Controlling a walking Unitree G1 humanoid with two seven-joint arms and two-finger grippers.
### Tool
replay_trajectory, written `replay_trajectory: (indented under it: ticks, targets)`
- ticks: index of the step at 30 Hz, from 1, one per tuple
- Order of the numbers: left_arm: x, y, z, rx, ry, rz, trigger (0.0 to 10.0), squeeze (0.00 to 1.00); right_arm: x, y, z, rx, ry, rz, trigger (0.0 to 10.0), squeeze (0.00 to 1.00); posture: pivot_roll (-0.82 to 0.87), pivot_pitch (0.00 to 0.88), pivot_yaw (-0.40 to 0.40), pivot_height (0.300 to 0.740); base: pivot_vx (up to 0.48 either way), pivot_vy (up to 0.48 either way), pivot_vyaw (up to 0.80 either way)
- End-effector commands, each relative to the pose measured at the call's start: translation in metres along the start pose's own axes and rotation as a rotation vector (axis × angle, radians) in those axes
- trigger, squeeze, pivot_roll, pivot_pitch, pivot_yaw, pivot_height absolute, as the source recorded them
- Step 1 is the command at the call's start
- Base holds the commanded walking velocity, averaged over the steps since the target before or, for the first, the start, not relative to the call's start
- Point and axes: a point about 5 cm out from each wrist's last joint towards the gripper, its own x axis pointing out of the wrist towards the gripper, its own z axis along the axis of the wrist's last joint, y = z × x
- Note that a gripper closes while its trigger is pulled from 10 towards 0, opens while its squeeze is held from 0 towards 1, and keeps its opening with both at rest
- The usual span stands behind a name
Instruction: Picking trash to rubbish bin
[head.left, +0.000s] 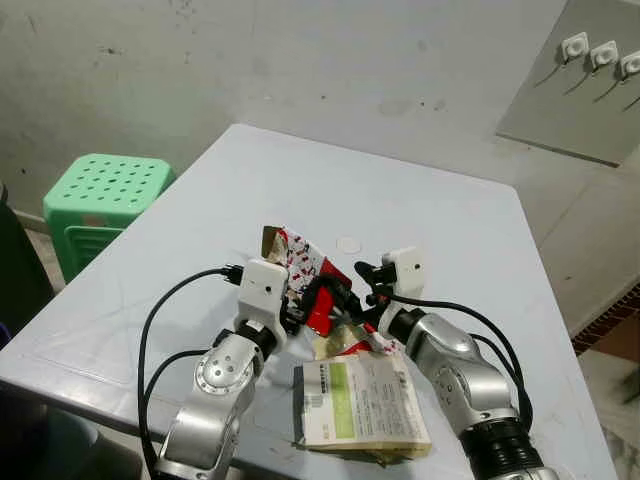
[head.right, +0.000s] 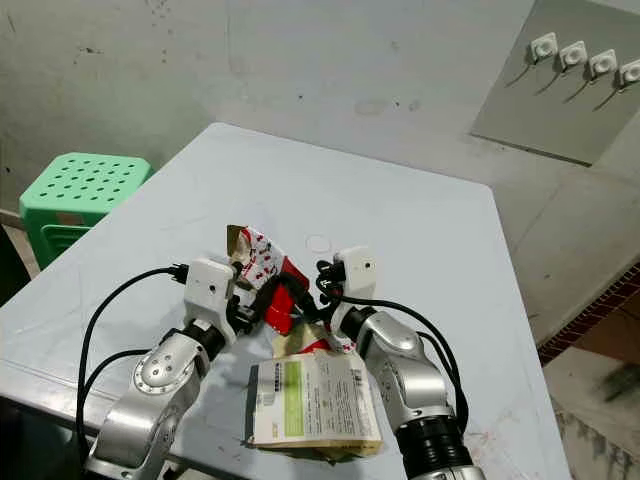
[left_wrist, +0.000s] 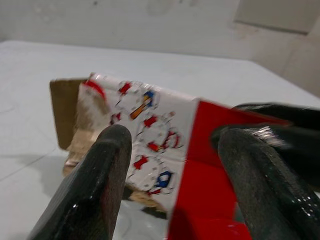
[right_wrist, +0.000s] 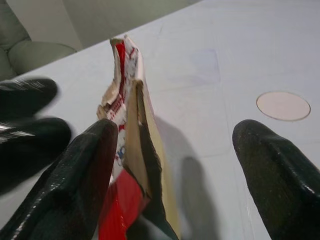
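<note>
My right gripper grabs the flattened carton by its red edge (head.left: 322, 311) next, to get it into the rubbish bin.
A flattened red and white carton (head.left: 303, 262) with small printed figures stands on edge in the middle of the white table (head.left: 400, 190). My left gripper (head.left: 318, 298) is open, and the carton (left_wrist: 150, 145) stands just beyond and between its two fingers (left_wrist: 100, 185). My right gripper (head.left: 362, 285) comes from the other side and is open wide. The carton's torn edge (right_wrist: 127, 125) leans against one of its fingers (right_wrist: 80, 175). A second flattened carton (head.left: 360, 400) with a green label lies flat near the table's front edge, under both wrists.
A green plastic stool (head.left: 105, 195) stands left of the table. A small round mark (head.left: 348, 243) is on the tabletop behind the carton. A grey panel with white hooks (head.left: 590, 80) hangs on the wall at the right. A wall runs close behind the table.
</note>
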Motion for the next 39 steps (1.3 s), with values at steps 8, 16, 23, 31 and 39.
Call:
replay_trajectory:
  ticks: [8,16,23,31,39]
  targets:
    - [-0.014,-0.011,0.017,0.023,-0.030,-0.062,10.0,0.00,-0.002,-0.010,0.002,-0.007,0.011,0.002,10.0,0.00,0.01,0.000,-0.112,0.740,0.000,0.000,0.00]
    - [-0.030,-0.011,0.014,0.013,-0.001,-0.037,10.0,0.00,0.001,-0.012,0.002,-0.001,0.030,0.051,9.4,0.00,0.04,0.000,-0.123,0.740,0.000,0.000,0.00]
    - [-0.034,-0.011,0.018,0.015,0.005,-0.019,10.0,0.00,0.005,-0.014,0.004,0.011,0.014,0.072,0.0,0.00,0.06,0.000,-0.134,0.740,0.000,0.000,0.00]
    - [-0.039,-0.018,0.020,0.004,0.010,-0.033,10.0,0.00,0.009,-0.018,0.006,-0.002,0.022,0.075,0.0,0.00,0.06,0.003,-0.135,0.740,0.000,0.000,0.00]
    - [-0.041,-0.028,0.020,-0.002,0.019,-0.074,10.0,0.00,0.010,-0.021,0.006,-0.012,0.031,0.078,0.0,0.00,0.06,0.001,-0.134,0.740,0.000,0.000,0.00]
